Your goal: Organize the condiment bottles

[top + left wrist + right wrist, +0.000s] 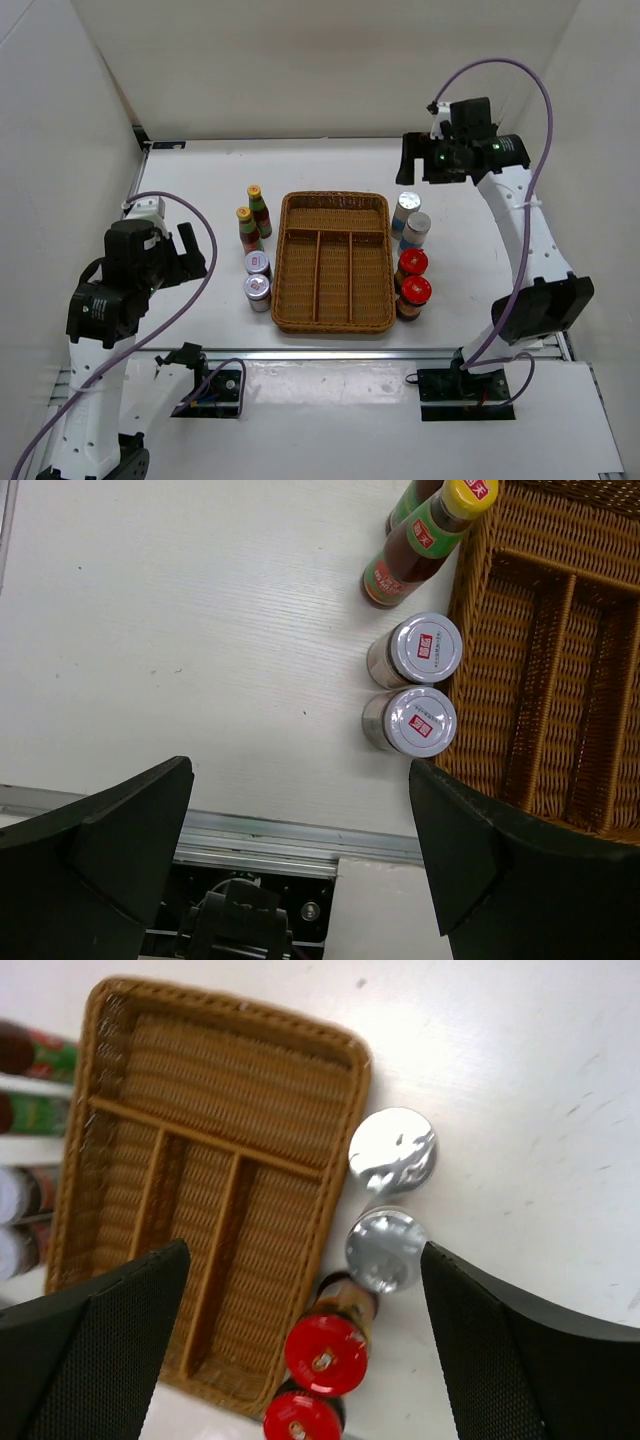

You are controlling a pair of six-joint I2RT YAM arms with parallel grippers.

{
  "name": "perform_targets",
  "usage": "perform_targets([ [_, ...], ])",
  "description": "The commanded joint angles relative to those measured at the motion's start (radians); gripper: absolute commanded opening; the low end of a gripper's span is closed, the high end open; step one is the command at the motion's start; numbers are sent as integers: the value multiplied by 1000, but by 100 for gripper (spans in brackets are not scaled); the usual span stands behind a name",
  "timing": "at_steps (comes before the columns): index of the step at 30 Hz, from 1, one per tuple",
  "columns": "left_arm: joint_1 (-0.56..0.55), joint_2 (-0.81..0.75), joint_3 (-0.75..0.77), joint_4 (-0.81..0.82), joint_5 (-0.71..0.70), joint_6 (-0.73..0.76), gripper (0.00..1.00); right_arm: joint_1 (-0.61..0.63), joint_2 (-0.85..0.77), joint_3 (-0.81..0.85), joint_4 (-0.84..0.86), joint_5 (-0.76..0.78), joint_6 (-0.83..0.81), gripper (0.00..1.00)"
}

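Note:
The far silver-capped shaker has its silver cap [409,200] for my right gripper to grab next. The shaker's base should stay free to stand in the tray [333,318].
A pair of yellow-capped bottles [255,208] [420,545] and two silver-lidded jars [258,277] [418,720] stand upright just left of the brown wicker tray [333,318]. Two silver-capped shakers [411,222] [386,1250] and two red-capped jars [413,278] [325,1353] stand just right of it. The tray's compartments [230,1010] hold nothing. My left gripper [185,250] [300,810] is open and empty, raised over the near left table, left of the jars. My right gripper [412,160] [303,1260] is open and empty, raised above the shakers at the far right.
White walls close the table on the left, back and right. An aluminium rail [350,355] runs along the near edge, with the arm bases and black cable boxes [210,390] in front of it. Purple cables loop off both arms.

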Motion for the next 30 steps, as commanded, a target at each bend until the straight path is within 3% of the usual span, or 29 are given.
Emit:
perform_targets([
  [1, -4, -3, 11, 10, -29, 19, 100, 48, 40, 122, -28, 266, 8, 99],
  [3, -4, -12, 11, 10, -40, 19, 100, 62, 63, 167, -11, 389, 17, 99],
  [8, -4, -12, -9, 10, -51, 19, 100, 76, 63, 129, 59, 457, 34, 99],
  [11, -4, -3, -9, 10, -62, 6, 100, 62, 88, 120, 71, 405, 19, 99],
  [16, -4, 29, -9, 34, -62, 6, 100, 93, 215, 164, -83, 436, 6, 99],
  [23, -4, 80, 62, 43, -62, 17, 100, 113, 312, 107, -87, 359, 68, 99],
  [30, -4, 120, 108, 34, -74, 26, 100, 124, 404, 98, -128, 400, 99, 79],
])
